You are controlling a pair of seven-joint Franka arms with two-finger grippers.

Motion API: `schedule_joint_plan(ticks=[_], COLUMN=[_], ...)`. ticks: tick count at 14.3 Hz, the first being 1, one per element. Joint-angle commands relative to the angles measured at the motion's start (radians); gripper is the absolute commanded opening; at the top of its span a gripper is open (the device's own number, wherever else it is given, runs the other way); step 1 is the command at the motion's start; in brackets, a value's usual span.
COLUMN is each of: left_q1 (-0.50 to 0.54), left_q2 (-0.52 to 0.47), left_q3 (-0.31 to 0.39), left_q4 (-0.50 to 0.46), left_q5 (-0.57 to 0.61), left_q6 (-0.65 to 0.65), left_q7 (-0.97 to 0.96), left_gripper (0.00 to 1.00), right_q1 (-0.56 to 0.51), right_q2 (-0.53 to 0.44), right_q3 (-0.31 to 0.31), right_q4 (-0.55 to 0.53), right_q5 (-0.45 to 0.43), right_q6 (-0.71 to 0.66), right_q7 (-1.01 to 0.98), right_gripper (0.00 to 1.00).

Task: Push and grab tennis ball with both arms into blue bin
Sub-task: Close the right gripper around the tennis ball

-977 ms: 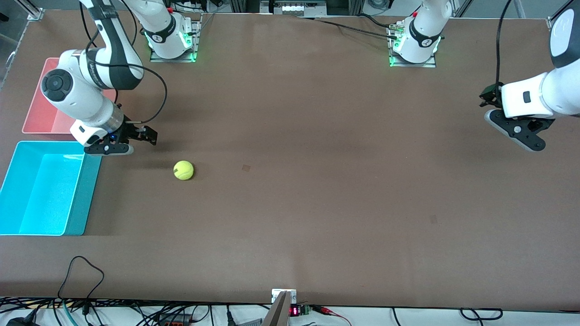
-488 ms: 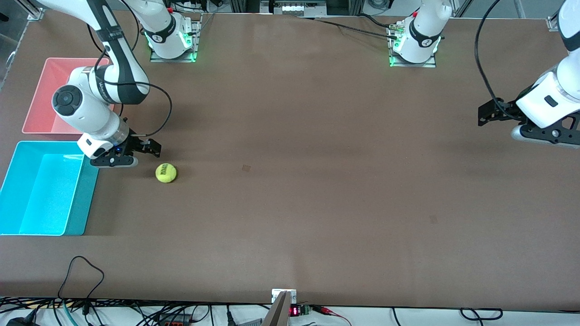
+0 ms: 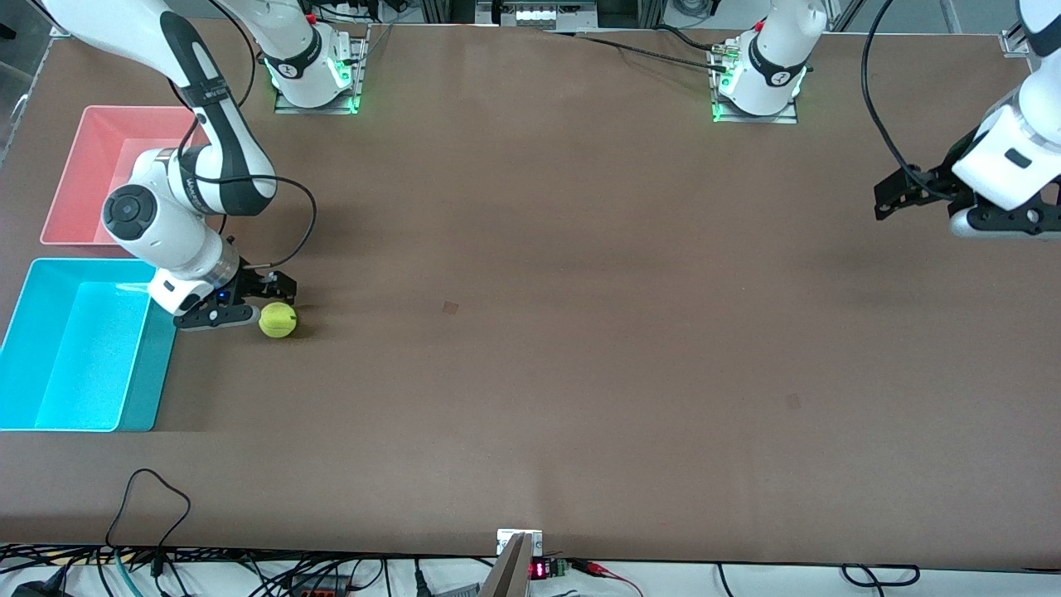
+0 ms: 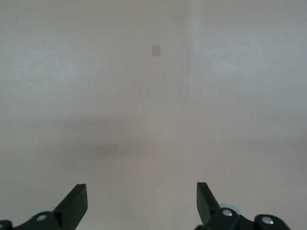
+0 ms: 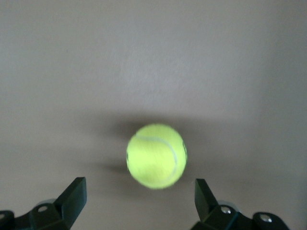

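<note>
The right gripper grabs the tennis ball around its round fuzzy body (image 3: 278, 319) (image 5: 156, 155) next, to get the ball into the blue bin.
The tennis ball (image 3: 278, 320) lies on the brown table, close to the blue bin (image 3: 157, 365), which stands at the right arm's end of the table. My right gripper (image 3: 228, 317) is low over the table between the bin and the ball, right beside the ball. In the right wrist view the right gripper (image 5: 139, 196) is open and the ball (image 5: 156, 155) lies just ahead of its fingertips, centred between them and not gripped. My left gripper (image 3: 995, 225) hangs over the left arm's end of the table; in the left wrist view the left gripper (image 4: 140, 197) is open and empty.
A pink bin (image 3: 83, 178) stands next to the blue bin, farther from the front camera. A black cable loop (image 3: 149, 497) lies near the table's front edge. A small pale mark (image 3: 450, 308) shows mid-table.
The ball has rolled toward the blue bin. My right gripper has moved toward the front, close to the ball. My left gripper has risen a little.
</note>
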Motion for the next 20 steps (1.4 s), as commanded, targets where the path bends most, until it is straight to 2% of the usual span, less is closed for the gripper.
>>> schedule_joint_plan(ticks=[1, 7, 20], left_q1=[-0.008, -0.008, -0.009], left_q2=[-0.015, -0.015, -0.015], left_q3=[-0.007, -0.009, -0.007], left_q4=[0.022, 0.024, 0.027], left_q5=[-0.016, -0.016, -0.014], left_q6=[-0.037, -0.069, -0.07], left_q7=[0.075, 0.026, 0.039], left_gripper=[1.0, 1.0, 1.0], right_q1=[-0.029, -0.053, -0.038], right_q2=[0.069, 0.151, 0.169], right_q3=[0.006, 0.006, 0.033], right_q4=[0.078, 0.128, 0.119], right_q5=[-0.014, -0.013, -0.009], right_q6=[-0.007, -0.007, -0.036], right_q7=[-0.027, -0.044, -0.052], right_gripper=[1.0, 1.0, 1.0])
